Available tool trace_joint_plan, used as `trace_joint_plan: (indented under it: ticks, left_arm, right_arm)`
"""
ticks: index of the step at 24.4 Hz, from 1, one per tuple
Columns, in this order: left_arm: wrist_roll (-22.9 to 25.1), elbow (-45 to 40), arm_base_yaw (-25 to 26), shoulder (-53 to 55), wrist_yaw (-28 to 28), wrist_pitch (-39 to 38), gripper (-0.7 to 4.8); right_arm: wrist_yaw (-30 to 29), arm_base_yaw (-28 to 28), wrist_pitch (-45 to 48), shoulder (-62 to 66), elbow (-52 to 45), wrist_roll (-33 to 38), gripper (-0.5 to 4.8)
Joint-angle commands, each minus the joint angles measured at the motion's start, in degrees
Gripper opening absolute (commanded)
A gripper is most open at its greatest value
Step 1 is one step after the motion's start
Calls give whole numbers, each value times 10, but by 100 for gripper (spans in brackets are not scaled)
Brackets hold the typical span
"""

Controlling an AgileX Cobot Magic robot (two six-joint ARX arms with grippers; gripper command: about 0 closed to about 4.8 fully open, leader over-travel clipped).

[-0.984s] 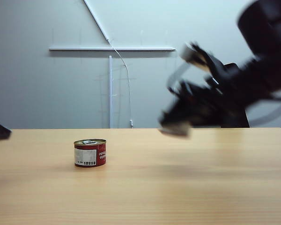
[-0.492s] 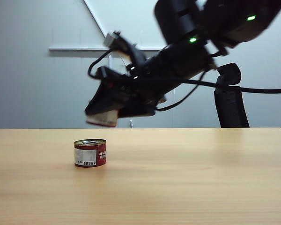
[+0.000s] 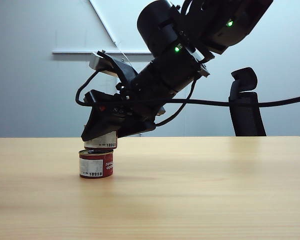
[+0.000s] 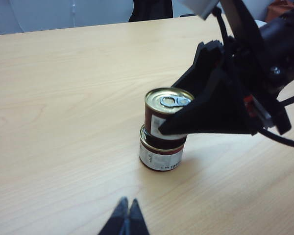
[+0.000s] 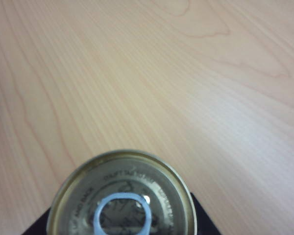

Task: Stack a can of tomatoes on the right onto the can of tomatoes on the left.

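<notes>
It's too early to release the can with my right gripper: the bottom of the held can is still slightly above the lower can's lid and off to one side, so I need to line the can up and lower it first.
A red-labelled can of tomatoes (image 3: 96,164) stands on the wooden table (image 3: 200,190), left of centre. My right gripper (image 3: 102,136) is shut on a second can of tomatoes (image 3: 101,142) and holds it right on top of the first, slightly tilted and a little offset. From the left wrist view the held can (image 4: 164,105) sits over the lower can (image 4: 159,155), with the black right fingers (image 4: 210,110) on its sides. The right wrist view shows the held can's gold lid and pull ring (image 5: 121,196) at the bottom. My left gripper (image 4: 128,204) hangs shut and empty, short of the cans.
A black office chair (image 3: 247,102) stands behind the table at the right. A cable (image 3: 270,104) trails from the right arm toward the right edge. A white rail (image 3: 80,51) runs along the back wall.
My right arm has swung from the right side across to the left and down, carrying its can onto the standing can. The left arm has drawn back almost out of the exterior view.
</notes>
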Motion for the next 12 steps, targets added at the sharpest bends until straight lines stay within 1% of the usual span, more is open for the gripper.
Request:
trace_joint_plan:
  ticks: [1, 3, 4, 5, 6, 7, 8, 9, 10, 11, 12]
  left_arm:
    - [3, 1, 0, -3, 1, 7, -2]
    - [3, 1, 0, -3, 1, 7, -2]
    - [3, 1, 0, -3, 1, 7, -2]
    - [3, 1, 0, -3, 1, 7, -2]
    - [3, 1, 0, -4, 1, 7, -2]
    - [3, 1, 0, -5, 1, 7, -2]
    - [3, 1, 0, -6, 1, 7, -2]
    - [3, 1, 0, -7, 1, 7, -2]
    - [3, 1, 0, -8, 1, 8, -2]
    - [3, 1, 0, -10, 1, 7, -2]
    - [3, 1, 1, -11, 2, 8, -2]
  right_arm:
    - [1, 5, 16, 0, 4, -2, 0]
    - [0, 8, 23, 1, 4, -2, 2]
    - [0, 8, 23, 1, 4, -2, 29]
    - [0, 8, 21, 1, 4, -2, 84]
    - [0, 8, 19, 1, 4, -2, 156]
    - [1, 8, 18, 1, 4, -2, 247]
    - [1, 8, 18, 1, 4, -2, 310]
    - [1, 8, 19, 1, 4, -2, 383]
    - [1, 8, 22, 1, 4, -1, 441]
    - [1, 7, 25, 0, 4, 1, 479]
    - [0, 7, 31, -1, 4, 6, 479]
